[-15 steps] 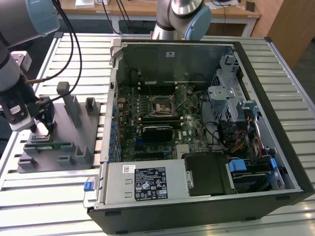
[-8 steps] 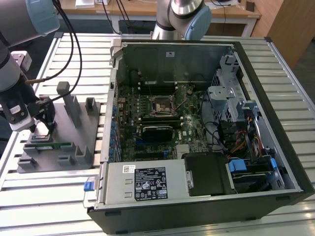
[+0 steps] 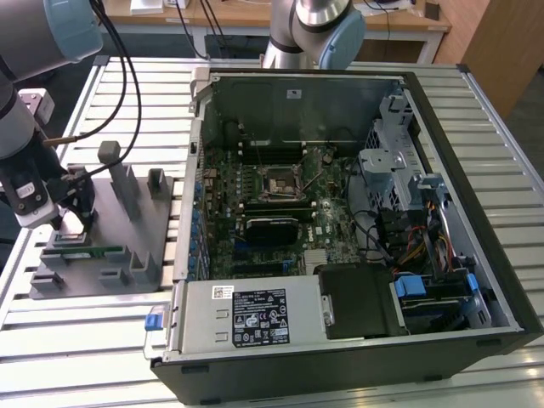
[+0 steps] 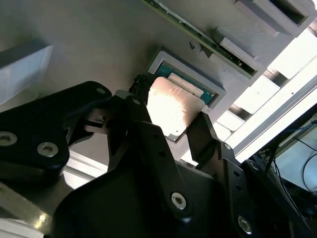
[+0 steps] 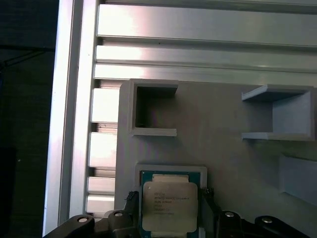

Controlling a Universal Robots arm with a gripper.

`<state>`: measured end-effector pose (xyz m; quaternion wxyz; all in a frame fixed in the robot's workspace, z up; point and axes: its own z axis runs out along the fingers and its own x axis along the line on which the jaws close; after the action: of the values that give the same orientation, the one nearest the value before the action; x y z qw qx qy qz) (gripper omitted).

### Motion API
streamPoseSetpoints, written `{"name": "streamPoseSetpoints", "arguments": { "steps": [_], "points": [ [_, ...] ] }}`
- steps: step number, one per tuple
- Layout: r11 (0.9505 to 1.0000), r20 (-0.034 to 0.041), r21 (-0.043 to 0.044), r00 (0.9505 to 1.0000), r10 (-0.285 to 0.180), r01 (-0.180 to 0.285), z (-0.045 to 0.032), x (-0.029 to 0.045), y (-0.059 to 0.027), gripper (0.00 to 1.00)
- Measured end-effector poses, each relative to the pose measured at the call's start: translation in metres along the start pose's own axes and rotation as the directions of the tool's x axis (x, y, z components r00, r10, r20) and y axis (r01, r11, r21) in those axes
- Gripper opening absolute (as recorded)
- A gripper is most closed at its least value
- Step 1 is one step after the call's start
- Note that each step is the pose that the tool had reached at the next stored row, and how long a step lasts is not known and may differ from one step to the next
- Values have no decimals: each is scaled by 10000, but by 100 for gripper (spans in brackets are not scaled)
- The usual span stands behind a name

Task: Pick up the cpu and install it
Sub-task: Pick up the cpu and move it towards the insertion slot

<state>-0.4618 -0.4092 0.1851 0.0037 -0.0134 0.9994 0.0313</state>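
Note:
The tray's grey rim wraps the end of the cpu (image 5: 170, 206), so my gripper should grab the cpu by its open side edges next.
The cpu (image 5: 170, 206), a flat square chip with a pale silvery top, lies in a shallow square recess of the grey holder tray (image 3: 127, 229) at the exterior view's left. Both wrist views show its shiny plate (image 4: 171, 106). My gripper (image 3: 76, 217) is low over that recess and open. In the first wrist view the gripper (image 5: 169, 197) has one black fingertip (image 5: 131, 197) on each side of the chip, with a thin gap. The motherboard's square socket (image 3: 279, 183) sits inside the open computer case (image 3: 501, 280), with nothing in it.
A green memory stick (image 3: 95, 251) lies in the tray beside the chip's recess. Upright grey posts (image 3: 119, 174) rise from the tray. A silvery grey block with a white label (image 3: 255, 314) fills the case's near side. The slatted metal table (image 3: 76, 340) surrounds everything.

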Motion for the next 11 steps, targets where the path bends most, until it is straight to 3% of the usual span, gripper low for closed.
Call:
{"name": "streamPoseSetpoints", "arguments": {
  "steps": [1, 5, 11],
  "points": [
    [10000, -2, 1, 10000, 0, 0, -2, 0, 0, 54],
    [10000, -1, 1, 10000, 0, 0, -30, 0, 1, 53],
    [10000, 1, 0, 10000, -1, 1, -142, -1, 9, 53]
  ]
}}
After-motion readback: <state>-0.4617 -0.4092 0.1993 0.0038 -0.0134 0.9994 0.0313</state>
